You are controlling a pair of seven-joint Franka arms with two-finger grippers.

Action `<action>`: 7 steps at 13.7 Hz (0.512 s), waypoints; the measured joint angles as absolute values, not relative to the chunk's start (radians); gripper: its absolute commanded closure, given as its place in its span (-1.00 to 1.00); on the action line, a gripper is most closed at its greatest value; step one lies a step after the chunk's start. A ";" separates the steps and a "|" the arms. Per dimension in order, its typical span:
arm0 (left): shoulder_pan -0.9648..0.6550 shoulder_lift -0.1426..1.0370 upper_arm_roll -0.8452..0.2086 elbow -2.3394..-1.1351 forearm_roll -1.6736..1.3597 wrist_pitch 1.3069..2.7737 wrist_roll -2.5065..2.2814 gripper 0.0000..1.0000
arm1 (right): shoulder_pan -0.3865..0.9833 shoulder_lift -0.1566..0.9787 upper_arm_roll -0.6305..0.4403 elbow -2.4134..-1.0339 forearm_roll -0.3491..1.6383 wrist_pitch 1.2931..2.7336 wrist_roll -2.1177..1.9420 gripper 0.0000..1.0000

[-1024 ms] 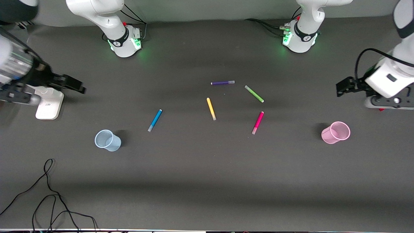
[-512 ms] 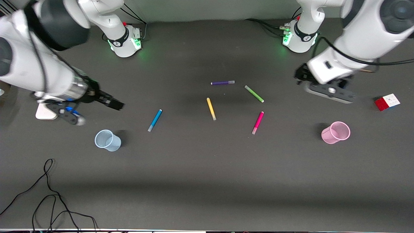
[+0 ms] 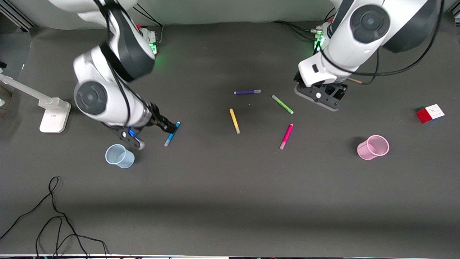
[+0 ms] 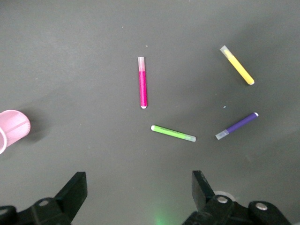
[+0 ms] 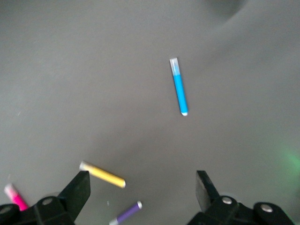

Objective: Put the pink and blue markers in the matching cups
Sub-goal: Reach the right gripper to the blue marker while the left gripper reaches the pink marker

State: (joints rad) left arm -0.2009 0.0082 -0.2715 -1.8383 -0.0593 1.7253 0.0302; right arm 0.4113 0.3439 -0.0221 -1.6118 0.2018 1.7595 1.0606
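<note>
Next, my left gripper grabs the pink marker by its solid-pink body end [image 3: 289, 129] to drop it pale end first into the pink cup [image 3: 373, 147].
The blue marker [image 3: 171, 135] lies flat beside the pale blue cup [image 3: 118, 156]. My right gripper [image 3: 168, 126] hangs open and empty over the marker's far end. In the right wrist view the marker [image 5: 178, 86] lies ahead of the open gripper [image 5: 143, 180]. The pink marker [image 3: 286, 136] lies mid-table, and the pink mesh cup [image 3: 373, 147] stands toward the left arm's end. My left gripper [image 3: 318, 94] is in the air beside the green marker [image 3: 282, 104]. It is open and empty in the left wrist view [image 4: 138, 183], which shows the pink marker [image 4: 142, 82] and pink cup [image 4: 13, 129].
A yellow marker [image 3: 234, 121] and a purple marker [image 3: 247, 92] lie mid-table near the green one. A colour cube [image 3: 430, 113] sits at the left arm's end, a white stand [image 3: 54, 115] at the right arm's end. A black cable [image 3: 54, 216] loops near the front edge.
Both arms swung in from the table's ends toward the middle. The right gripper came over the blue marker, the left beside the green marker. No marker or cup moved.
</note>
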 measured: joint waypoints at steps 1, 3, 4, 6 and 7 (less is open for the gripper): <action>-0.201 0.009 -0.272 -1.875 -0.059 1.768 0.033 -0.99 | 0.409 0.345 -0.024 -1.680 0.205 1.833 1.061 -1.00; -0.202 0.014 -0.275 -1.978 -0.059 1.905 0.035 -0.99 | 0.408 0.343 -0.028 -1.800 0.209 1.946 1.061 -0.99; -0.205 0.018 -0.277 -2.035 -0.059 1.987 0.036 -0.99 | 0.408 0.343 -0.029 -1.834 0.214 1.970 1.061 -0.99; -0.213 0.037 -0.279 -2.153 -0.058 2.152 0.036 -0.99 | 0.405 0.345 -0.032 -1.890 0.246 2.024 1.060 -0.97; -0.218 0.055 -0.280 -2.194 -0.056 2.212 0.036 -0.99 | 0.403 0.346 -0.032 -1.918 0.253 2.048 1.060 -0.96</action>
